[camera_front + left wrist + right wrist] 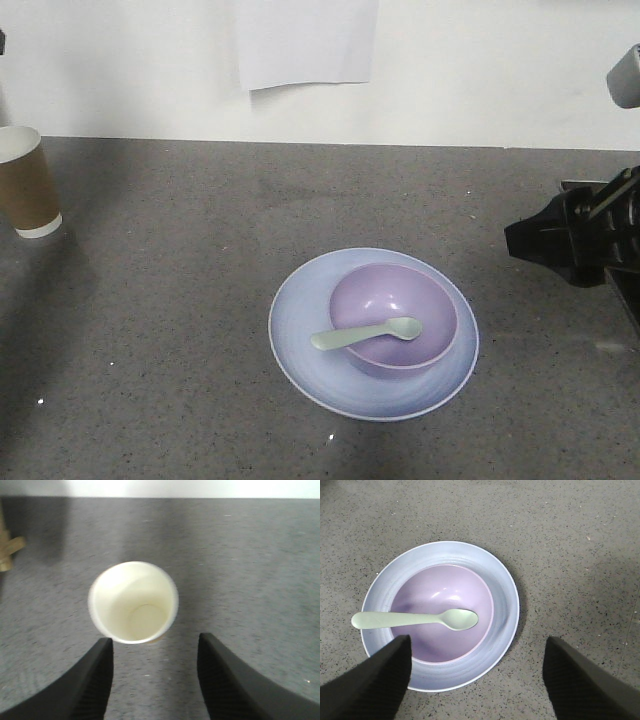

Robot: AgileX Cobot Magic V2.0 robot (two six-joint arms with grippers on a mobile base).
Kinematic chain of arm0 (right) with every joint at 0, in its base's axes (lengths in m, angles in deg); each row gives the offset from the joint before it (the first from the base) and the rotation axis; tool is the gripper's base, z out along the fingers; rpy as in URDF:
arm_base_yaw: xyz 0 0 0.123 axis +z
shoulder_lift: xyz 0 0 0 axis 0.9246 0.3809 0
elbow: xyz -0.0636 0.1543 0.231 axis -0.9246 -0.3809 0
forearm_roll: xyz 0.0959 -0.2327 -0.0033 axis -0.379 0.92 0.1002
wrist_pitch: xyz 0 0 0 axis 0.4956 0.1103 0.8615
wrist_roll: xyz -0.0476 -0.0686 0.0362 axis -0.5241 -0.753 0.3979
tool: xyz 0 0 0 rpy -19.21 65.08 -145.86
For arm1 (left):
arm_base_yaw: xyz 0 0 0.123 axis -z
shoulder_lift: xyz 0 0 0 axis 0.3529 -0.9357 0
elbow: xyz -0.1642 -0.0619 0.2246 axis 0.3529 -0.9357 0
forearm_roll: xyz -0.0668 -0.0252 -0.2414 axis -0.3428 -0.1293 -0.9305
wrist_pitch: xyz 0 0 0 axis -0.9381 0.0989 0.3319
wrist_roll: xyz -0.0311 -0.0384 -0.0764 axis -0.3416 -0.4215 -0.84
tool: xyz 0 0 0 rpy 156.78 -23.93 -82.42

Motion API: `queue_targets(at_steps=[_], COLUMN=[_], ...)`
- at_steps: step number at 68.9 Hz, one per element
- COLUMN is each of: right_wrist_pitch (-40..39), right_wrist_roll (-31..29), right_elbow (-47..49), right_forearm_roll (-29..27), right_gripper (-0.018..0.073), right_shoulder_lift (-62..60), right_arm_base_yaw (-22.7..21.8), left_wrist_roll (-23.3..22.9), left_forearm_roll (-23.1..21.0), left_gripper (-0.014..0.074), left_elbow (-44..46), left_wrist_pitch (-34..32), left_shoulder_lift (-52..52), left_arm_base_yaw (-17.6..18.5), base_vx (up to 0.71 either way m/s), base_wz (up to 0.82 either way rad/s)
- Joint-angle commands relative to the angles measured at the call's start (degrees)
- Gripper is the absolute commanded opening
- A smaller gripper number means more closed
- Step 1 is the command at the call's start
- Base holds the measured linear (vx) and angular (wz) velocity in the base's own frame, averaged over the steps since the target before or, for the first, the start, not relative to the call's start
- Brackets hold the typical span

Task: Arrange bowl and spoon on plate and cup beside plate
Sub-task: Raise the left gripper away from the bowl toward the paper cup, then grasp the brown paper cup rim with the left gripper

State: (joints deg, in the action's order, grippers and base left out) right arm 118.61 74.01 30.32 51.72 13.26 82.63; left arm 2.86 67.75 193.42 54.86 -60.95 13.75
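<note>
My left gripper is going to pick up the brown paper cup by its rim [20,130] next, so that it can set the cup beside the plate [300,330].
The lavender bowl [390,295] sits inside the pale blue plate [300,330] at the middle of the counter. The mint-green spoon [365,335] lies across the bowl, its handle sticking out over the rim to the left. The brown paper cup [28,185] stands upright at the far left, well away from the plate. In the left wrist view my left gripper [155,639] is open, with the cup [133,602] just ahead of its fingertips and untouched. My right gripper [520,242] hangs to the right of the plate. It is open [476,642] above the plate [502,585], bowl [440,590] and spoon [415,620], holding nothing.
A white wall with a paper sheet [305,40] closes off the back of the grey speckled counter [200,250]. A small tan object [7,550] lies left of the cup. A grey part [625,75] hangs at the upper right.
</note>
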Motion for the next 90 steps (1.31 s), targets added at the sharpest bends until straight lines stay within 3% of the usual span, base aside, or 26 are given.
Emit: queue_targets(at_steps=[1,12,70,78,90], right_wrist_pitch=[-3.5,-3.7,-3.5,-3.5,-3.4], right_wrist_roll=[-0.2,-0.1,-0.1,-0.1,-0.1], right_elbow=[1.8,1.8,1.8,1.8,1.8], right_forearm_roll=[-0.3,-0.3,-0.3,-0.4,-0.5], right_gripper=[0.052,0.052,0.052,0.052,0.052], right_shoulder_lift=[-0.8,-0.8,-0.8,-0.8,-0.8], right_arm_base_yaw=[-0.1,-0.1,-0.1,-0.1,-0.1], left_wrist_roll=[-0.7,-1.8,-2.2,-2.2,-1.5], left_forearm_roll=[-0.1,-0.2,0.0,-0.1,-0.2], left_gripper=[0.0377,0.0377,0.0367,0.0278,-0.0011], left_elbow=[1.7,1.7,1.7,1.7,1.7], left_wrist_pitch=[-1.2,-3.3,-8.1,-7.9,-7.4], left_shoulder_lift=[1.3,-0.9,-14.2,-14.3,-13.6], left_arm_base_yaw=[-2.5,-4.4,-4.4,-4.4,-4.4], base_vx=[0.0,0.0,0.0,0.0,0.0], base_wz=[0.0,0.0,0.0,0.0,0.0])
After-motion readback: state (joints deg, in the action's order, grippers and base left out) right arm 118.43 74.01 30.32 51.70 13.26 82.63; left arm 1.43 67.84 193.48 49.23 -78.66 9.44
